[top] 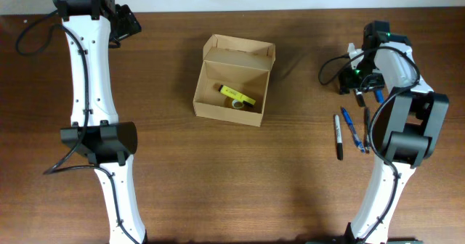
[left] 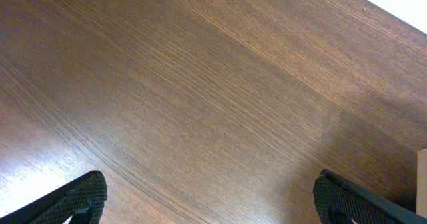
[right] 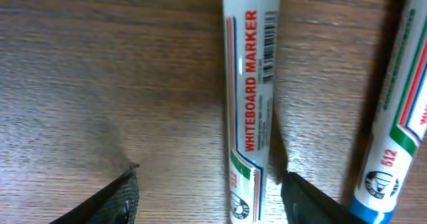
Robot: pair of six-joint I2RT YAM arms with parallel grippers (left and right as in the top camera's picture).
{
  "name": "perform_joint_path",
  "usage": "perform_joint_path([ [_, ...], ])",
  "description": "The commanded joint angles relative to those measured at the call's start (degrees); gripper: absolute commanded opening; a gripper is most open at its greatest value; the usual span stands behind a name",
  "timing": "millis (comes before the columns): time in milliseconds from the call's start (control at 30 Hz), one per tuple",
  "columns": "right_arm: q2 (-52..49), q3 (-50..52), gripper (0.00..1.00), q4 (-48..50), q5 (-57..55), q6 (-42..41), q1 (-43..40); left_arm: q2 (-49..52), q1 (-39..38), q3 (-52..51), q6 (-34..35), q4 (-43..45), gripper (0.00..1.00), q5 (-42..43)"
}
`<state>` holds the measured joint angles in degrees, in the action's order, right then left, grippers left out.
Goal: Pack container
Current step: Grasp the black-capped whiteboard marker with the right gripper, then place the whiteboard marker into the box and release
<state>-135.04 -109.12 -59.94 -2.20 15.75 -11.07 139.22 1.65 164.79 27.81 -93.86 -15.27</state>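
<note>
The white marker's middle lies between both fingers of my right gripper, so it is time to close. Closing now would catch the white marker (right: 250, 97) near its middle (right: 248, 189).
The container (top: 232, 80), a tan cardboard box with its flap lid open, sits in the middle of the table, a yellow marker (top: 237, 96) inside it. Its corner (left: 422, 184) shows at the right edge of the left wrist view. My right gripper (top: 363, 90) (right: 210, 197) is open, low over the table at the right. A white whiteboard marker (right: 250, 97) lies between its fingers, close to the right finger (right: 313, 201) and apart from the left one. My left gripper (top: 133, 24) (left: 213, 204) is wide open over bare wood at the far left, holding nothing.
A second marker with a blue end (right: 400, 104) lies just right of the straddled one. A black marker (top: 338, 137) and a blue marker (top: 351, 128) lie on the table in front of the right gripper.
</note>
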Motion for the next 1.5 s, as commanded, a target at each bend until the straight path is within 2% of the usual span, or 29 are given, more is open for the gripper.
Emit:
perform_joint_path([
  [0, -2.2, 0.6, 0.63, 0.0, 0.2, 0.5, -0.2, 0.5, 0.3, 0.4, -0.5, -0.1, 1.0, -0.6],
  [233, -2.3, 0.6, 0.49, 0.2, 0.2, 0.5, -0.2, 0.5, 0.3, 0.4, -0.5, -0.1, 1.0, -0.6],
  [333, -2.3, 0.6, 0.37, 0.0, 0.2, 0.3, -0.2, 0.5, 0.3, 0.4, -0.5, -0.1, 1.0, -0.6],
  [467, -2.3, 0.6, 0.08, -0.9, 1.2, 0.2, -0.2, 0.5, 0.3, 0.3, -0.5, -0.1, 1.0, -0.6],
  [567, -2.3, 0.4, 0.04, -1.2, 2.4, -0.7, -0.2, 0.5, 0.3, 0.3, -0.5, -0.1, 1.0, -0.6],
  [767, -1.3, -2.9, 0.04, -5.1, 10.7, -1.3, -0.2, 0.5, 0.3, 0.4, -0.5, -0.1, 1.0, -0.6],
  [867, -0.2, -7.5, 0.04, -9.9, 15.4, -1.5, 0.2, 0.5, 0.3, 0.3, -0.5, -0.1, 1.0, -0.6],
  [1033, 4.3, -21.9, 0.04, -20.5, 16.6, -1.4, 4.5, 0.5, 0.3, 0.4, -0.5, -0.1, 1.0, -0.6],
  [1100, 5.9, -27.2, 0.04, -23.0, 16.6, -1.0, 7.3, 0.5, 0.3, 0.3, -0.5, -0.1, 1.0, -0.6],
  [1267, 8.4, -39.4, 0.04, -27.9, 16.5, 6.9, 19.7, 0.5, 0.3, 0.4, -0.5, -0.1, 1.0, -0.6],
  [1467, 7.6, -40.2, 0.04, -28.5, 8.2, 18.6, 34.2, 0.5, 0.3, 0.4, -0.5, -0.1, 1.0, -0.6],
])
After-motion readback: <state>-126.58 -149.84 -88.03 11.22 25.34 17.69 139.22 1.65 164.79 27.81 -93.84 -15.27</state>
